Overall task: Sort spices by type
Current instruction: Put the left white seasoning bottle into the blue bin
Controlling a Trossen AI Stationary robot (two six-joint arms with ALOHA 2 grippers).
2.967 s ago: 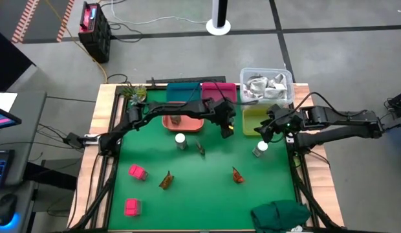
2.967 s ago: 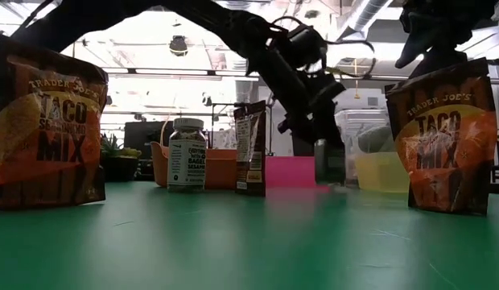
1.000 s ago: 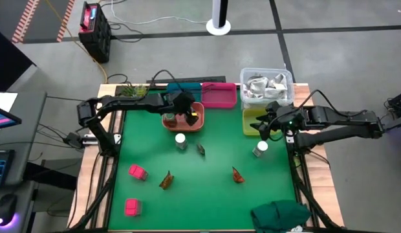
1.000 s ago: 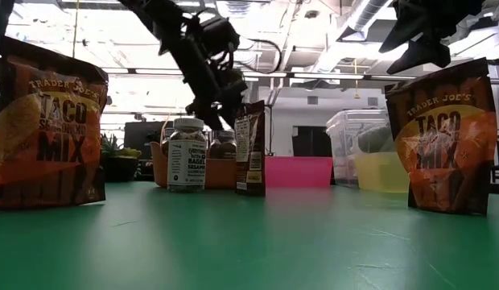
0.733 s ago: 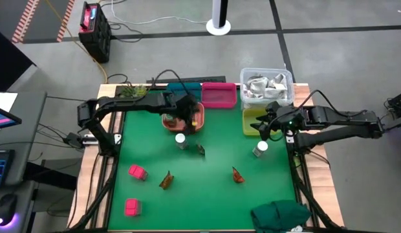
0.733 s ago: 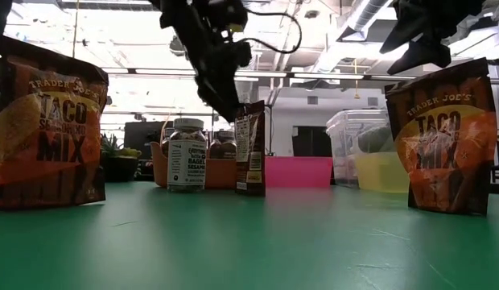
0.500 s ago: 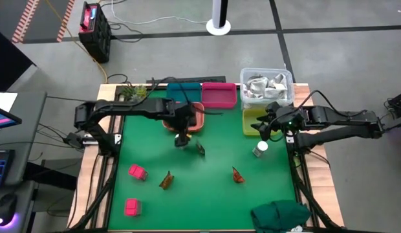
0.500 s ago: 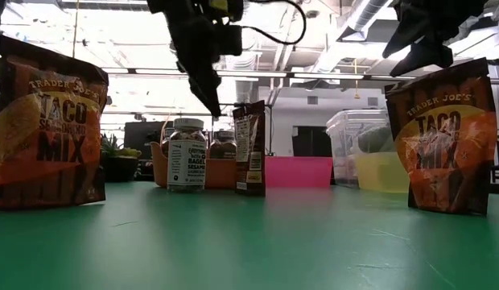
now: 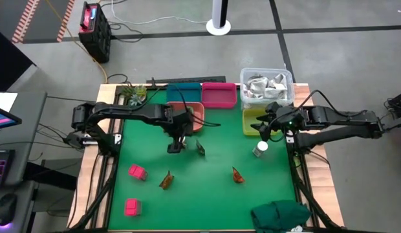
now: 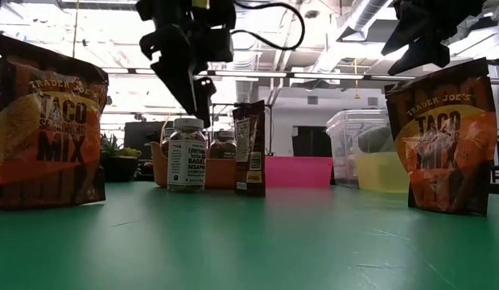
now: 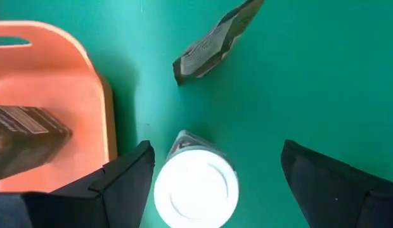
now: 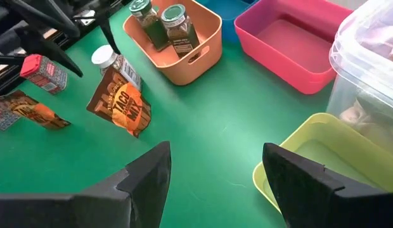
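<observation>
Next, my left gripper grabs the white-capped jar by its body, below the white cap [image 11: 196,189]. Then I sort the jar into the teal bin.
My left gripper [image 11: 217,152] is open and hangs over a white-capped jar [image 11: 195,188], one finger on each side of its cap and not touching; in the low view it [image 10: 195,101] is just above the jar [image 10: 186,153]. The jar stands upright on the green mat beside the orange bin [image 9: 191,113], which holds two dark green jars [image 12: 174,22]. A second white-capped jar [image 9: 260,148], three brown-orange sachets [image 9: 200,149] [image 9: 166,180] [image 9: 237,175] and two pink blocks [image 9: 137,172] [image 9: 131,207] rest on the mat. My right gripper [image 9: 266,129] waits open above the yellow-green bin [image 9: 252,121].
Along the far edge stand a teal bin [image 9: 181,90], a pink bin [image 9: 218,95] and a clear tub of crumpled wrappers [image 9: 265,84]. A plant sprig [image 9: 132,92] sits at the far left corner, a green cloth [image 9: 278,215] at the near right.
My left gripper has moved toward the front from over the orange bin to over the white-capped jar, its fingers open. The dark green jars have stayed in the orange bin. My right arm has kept still.
</observation>
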